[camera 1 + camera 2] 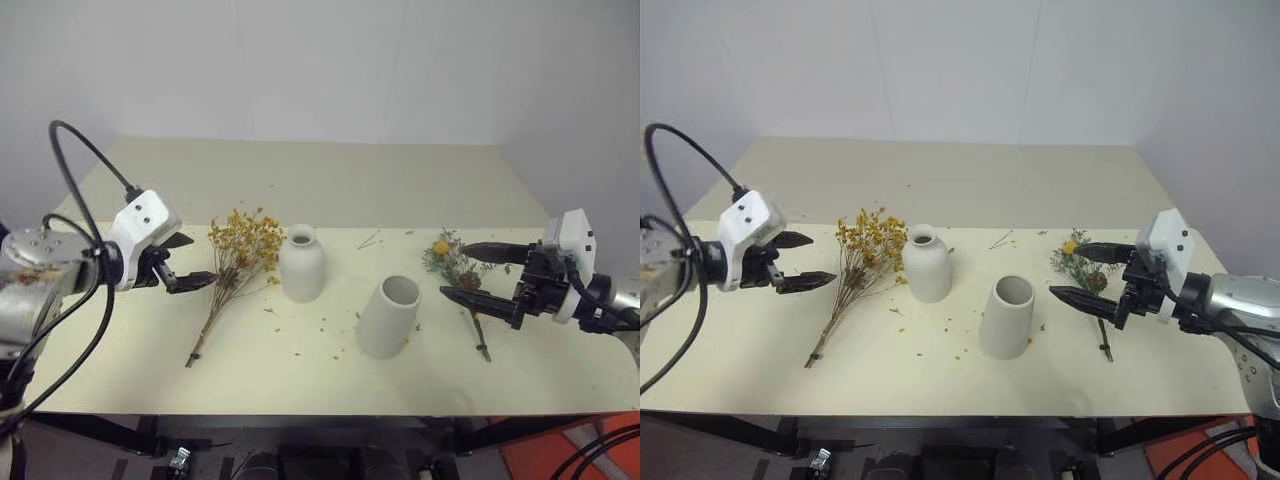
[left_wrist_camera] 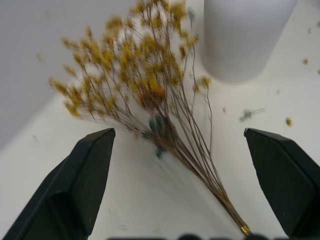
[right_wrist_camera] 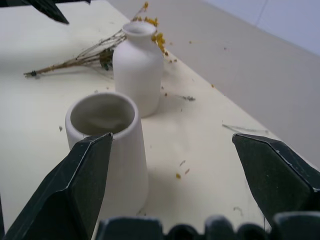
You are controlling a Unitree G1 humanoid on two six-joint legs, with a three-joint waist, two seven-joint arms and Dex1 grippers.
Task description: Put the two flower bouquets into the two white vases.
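Note:
My left gripper should take hold of the yellow bouquet by its brown stems next, so that it can stand in a white vase (image 1: 301,268) (image 2: 242,35).
A bushy mustard-yellow bouquet (image 1: 237,262) lies on the cream table (image 1: 300,375), its brown stems trailing toward the front edge. My left gripper (image 1: 187,262) hovers open just to its left, with nothing between the fingers. Right of that bouquet stands the rounded bottle vase (image 1: 301,263), and further right the wider cylinder vase (image 1: 390,316). The smaller grey-green sprig with a yellow ball flower (image 1: 457,270) lies flat near the table's right end. My right gripper (image 1: 478,272) is open above it, fingers pointing toward the vases, without holding it.
Small yellow crumbs and bits of stem (image 1: 368,240) are scattered over the table around the vases. A white wall rises behind the table's far edge. The table's front edge (image 1: 320,412) runs below the vases.

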